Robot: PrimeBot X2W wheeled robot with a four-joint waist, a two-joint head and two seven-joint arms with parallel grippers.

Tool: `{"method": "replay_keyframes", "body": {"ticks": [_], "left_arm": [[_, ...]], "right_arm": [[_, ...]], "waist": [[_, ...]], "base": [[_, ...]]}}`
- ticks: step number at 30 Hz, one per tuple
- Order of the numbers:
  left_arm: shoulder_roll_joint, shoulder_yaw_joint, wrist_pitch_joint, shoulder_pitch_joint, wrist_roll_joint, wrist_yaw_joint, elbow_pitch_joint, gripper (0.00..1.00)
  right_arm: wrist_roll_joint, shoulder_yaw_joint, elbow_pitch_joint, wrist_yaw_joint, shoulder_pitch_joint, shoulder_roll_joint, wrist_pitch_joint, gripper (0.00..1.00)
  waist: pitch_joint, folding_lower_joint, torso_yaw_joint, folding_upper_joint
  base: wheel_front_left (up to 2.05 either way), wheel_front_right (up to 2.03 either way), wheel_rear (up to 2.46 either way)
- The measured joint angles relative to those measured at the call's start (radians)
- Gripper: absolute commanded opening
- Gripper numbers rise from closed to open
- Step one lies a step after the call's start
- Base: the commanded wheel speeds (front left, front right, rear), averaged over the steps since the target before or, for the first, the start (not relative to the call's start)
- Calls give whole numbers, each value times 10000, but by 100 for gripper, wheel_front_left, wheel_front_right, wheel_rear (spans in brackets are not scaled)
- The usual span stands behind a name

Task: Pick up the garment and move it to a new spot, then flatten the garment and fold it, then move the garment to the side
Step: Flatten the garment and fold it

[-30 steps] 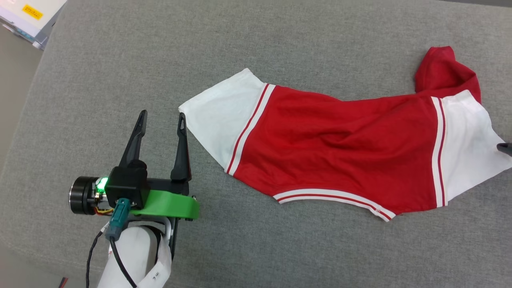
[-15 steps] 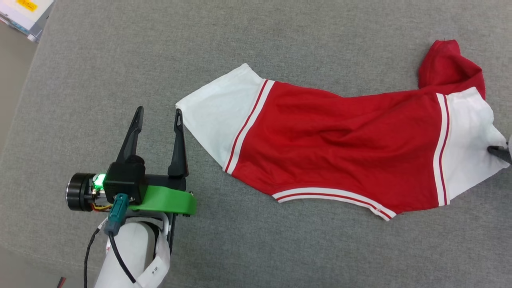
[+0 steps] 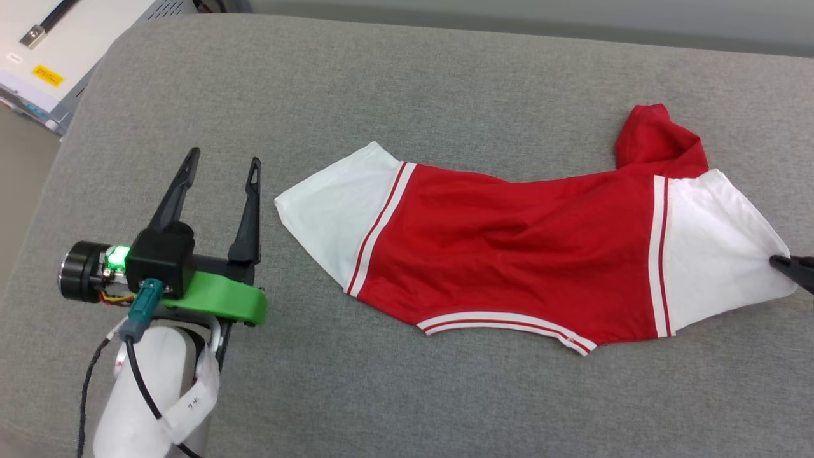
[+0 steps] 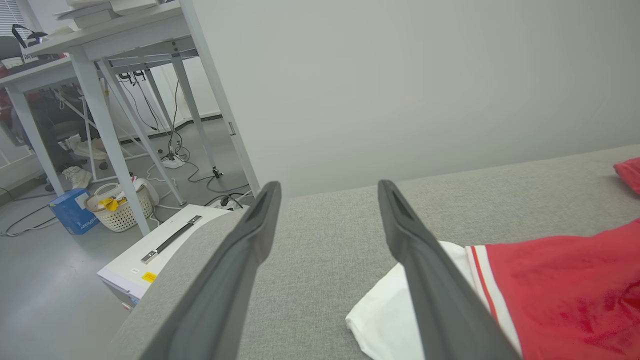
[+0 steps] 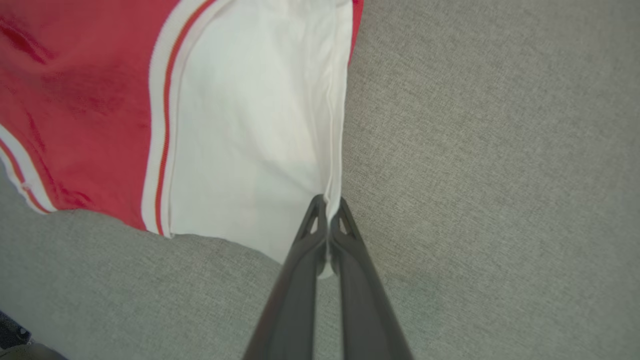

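I should pinch the garment (image 3: 509, 248) with my left gripper by the edge of its free white sleeve (image 3: 283, 205), since the garment's red body still lies partly folded and crumpled on the cushion.
The garment (image 3: 509, 248), a red shirt with white sleeves and striped trim, lies spread across the grey cushion (image 3: 445, 76). Its red part (image 4: 570, 285) and one white sleeve (image 4: 385, 310) show in the left wrist view. My left gripper (image 3: 221, 159) stands open just left of the left sleeve, touching nothing. At the right edge of the head view my right gripper (image 3: 779, 262) is shut on the hem of the right white sleeve (image 5: 260, 125). In the right wrist view the right gripper (image 5: 328, 201) pinches that sleeve's edge between its tips.
A white box (image 3: 44, 57) sits past the cushion's far left corner. The left wrist view shows a white-legged desk (image 4: 100, 45), cables, a basket (image 4: 120, 207) and a blue box (image 4: 70, 212) on the floor beyond the cushion's left edge.
My right gripper has shut on the right sleeve's edge. The head camera has shifted, so the whole scene sits lower and further left. The left gripper stays open beside the left sleeve.
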Motion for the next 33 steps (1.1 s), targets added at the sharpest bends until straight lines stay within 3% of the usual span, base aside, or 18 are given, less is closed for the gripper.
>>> {"method": "replay_keyframes", "body": {"ticks": [4,10,18,22,28,33], "left_arm": [[658,-121,274,-694,-268,-251,322,100],[1716,-1007,2050,-1933,-1189,-416,451,100],[3657,-3626,6096,-3519,-4431,-420,430,100],[4322,-4840,7971,-4006,-5616,-422,441,100],[4878,-6126,9693,-4561,-6899,-422,826,100],[4924,-6888,10519,-4838,-7881,-422,1411,100]], "right_arm": [[58,-656,-504,2,1043,-128,-324,0],[-44,-1705,-1014,2,2419,8,-476,0],[-639,-2813,-1565,2,3418,727,-165,0],[-869,-3231,-1799,0,3659,1043,98,0],[-1193,-3555,-2167,0,3761,1438,456,0],[-1335,-3697,-2376,0,3760,1613,702,0]], "waist": [[-241,0,-268,0],[-387,0,-672,0],[-286,0,-1021,0],[-183,0,-1095,0],[45,0,-1206,0],[310,0,-1290,0]], "base": [[0,0,0],[0,0,0],[0,0,0],[0,0,0],[0,0,0],[0,0,0]]}}
